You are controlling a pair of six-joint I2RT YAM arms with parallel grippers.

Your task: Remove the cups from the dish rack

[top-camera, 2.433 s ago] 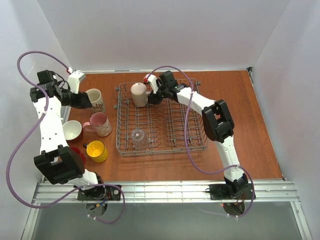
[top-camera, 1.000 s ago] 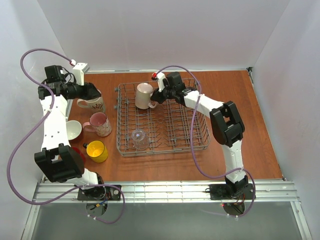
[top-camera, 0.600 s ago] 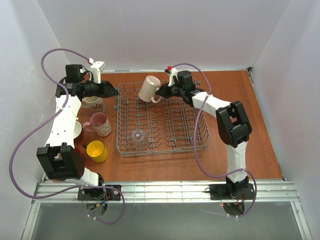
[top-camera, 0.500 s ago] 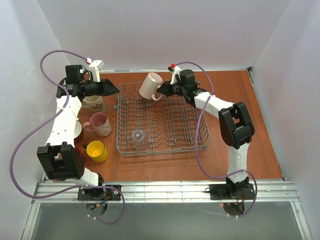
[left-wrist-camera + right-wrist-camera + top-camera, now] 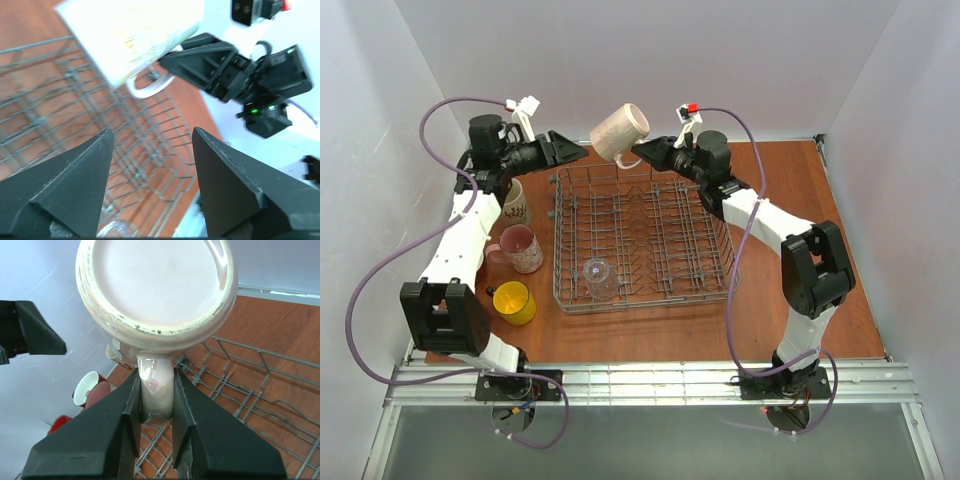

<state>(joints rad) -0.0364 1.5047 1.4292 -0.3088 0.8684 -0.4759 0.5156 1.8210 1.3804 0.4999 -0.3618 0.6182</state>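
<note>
The left gripper's fingers are short of the mug's rim in the top view, so the left gripper should move toward the mug's rim before it closes on the mug.
My right gripper is shut on the handle of a beige mug. The mug hangs tilted in the air above the back edge of the grey wire dish rack. Its base faces the right wrist camera. My left gripper stands open just left of the mug, with nothing between its fingers, and the mug shows beyond them. A clear glass stands in the rack's front left part.
On the table left of the rack stand a pink mug, a yellow mug and a cream mug partly behind the left arm. A dark red mug shows in the right wrist view. White walls enclose the table.
The right gripper lifted the beige mug out of the rack, up and toward the back right. The left arm swung from the cups on the left toward the mug, and its jaws widened.
</note>
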